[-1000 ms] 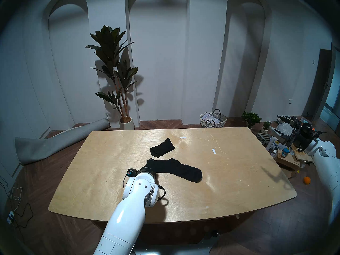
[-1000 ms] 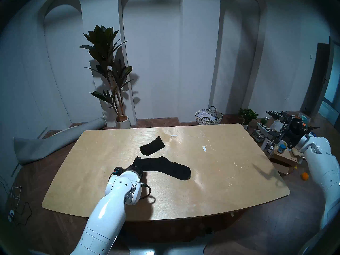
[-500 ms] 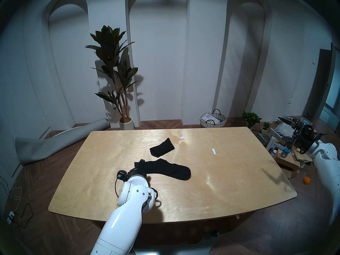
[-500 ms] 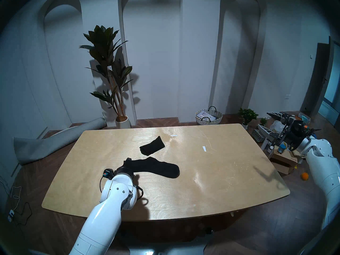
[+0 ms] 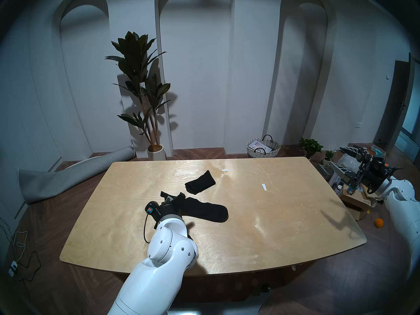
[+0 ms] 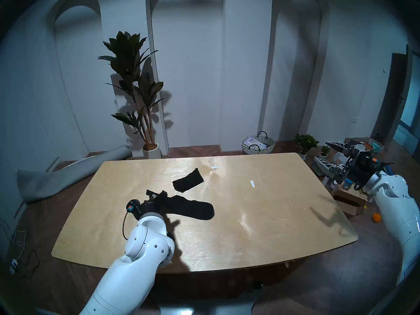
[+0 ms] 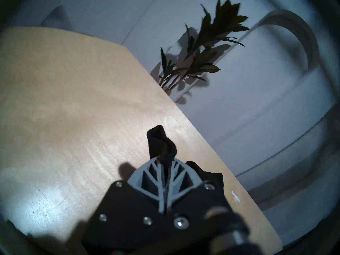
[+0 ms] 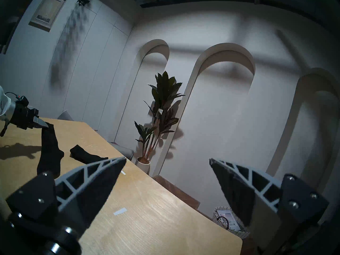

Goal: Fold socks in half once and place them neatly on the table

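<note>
The black sock's cuff in my left gripper is still short of the toe [image 5: 219,213], so it's too early to let go. My left gripper should keep hold of the cuff and move it about 16 cm across toward the toe and about 3 cm down first, then open.
On the birch table [image 5: 261,228] a long black sock [image 5: 204,210] [image 6: 193,208] lies stretched out, toe to the right. My left gripper [image 5: 169,197] [image 6: 156,195] [image 7: 164,163] is shut on its cuff end, which is raised off the wood; a bunch of cuff fabric [image 7: 161,144] sticks out past the fingertips. A second black sock [image 5: 200,182] [image 6: 187,180] [image 8: 86,156] lies folded just behind it, apart. My right gripper [image 5: 336,156] [image 6: 321,151] [image 8: 167,159] hangs open and empty beyond the table's right edge.
Two white tape strips [image 5: 226,170] [image 5: 263,186] lie on the far right part of the table. On the floor are a wicker basket [image 5: 263,146], a potted plant [image 5: 145,91], a rolled grey rug [image 5: 68,171] and boxes and bottles [image 5: 354,198] under the right arm.
My left gripper closed on the long sock's cuff, drew back to the left and lifted it; the whole sock slid left. The right gripper shifted slightly and stayed open.
</note>
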You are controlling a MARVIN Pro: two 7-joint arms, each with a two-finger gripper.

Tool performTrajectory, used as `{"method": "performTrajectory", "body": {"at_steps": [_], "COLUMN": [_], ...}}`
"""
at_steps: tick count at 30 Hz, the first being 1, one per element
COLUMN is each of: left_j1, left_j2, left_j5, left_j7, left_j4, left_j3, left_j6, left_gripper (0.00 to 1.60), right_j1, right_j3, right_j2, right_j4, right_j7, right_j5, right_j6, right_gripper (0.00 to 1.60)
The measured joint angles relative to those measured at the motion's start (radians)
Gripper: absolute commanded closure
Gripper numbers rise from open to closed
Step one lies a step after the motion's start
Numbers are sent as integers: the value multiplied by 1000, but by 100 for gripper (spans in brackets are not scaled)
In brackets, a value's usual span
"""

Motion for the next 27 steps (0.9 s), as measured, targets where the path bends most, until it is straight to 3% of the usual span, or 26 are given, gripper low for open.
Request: {"method": "performTrajectory", "body": {"at_steps": [10, 16, 20, 27], "left_j1": [-31, -60, -83, -113], "left_j2": [48, 70, 89, 110], "left_j5": [307, 436, 491, 498], "left_j7": [46, 62, 70, 78], "left_j4": [7, 64, 107, 138], "left_j3": [175, 263, 324, 389], "left_j6": [66, 90, 107, 117], "left_gripper": [160, 160, 160, 160], "right_j1": [-37, -59, -72, -86], "right_j3": [21, 37, 45, 51], "right_j2": [-12, -18, -21, -26], "right_j4": [-31, -49, -58, -62], "right_j7": [-24, -44, -59, -73], "right_j5": [0, 0, -1, -2], "right_j6": [1, 4, 9, 12], "right_gripper": [0, 0, 0, 0]}}
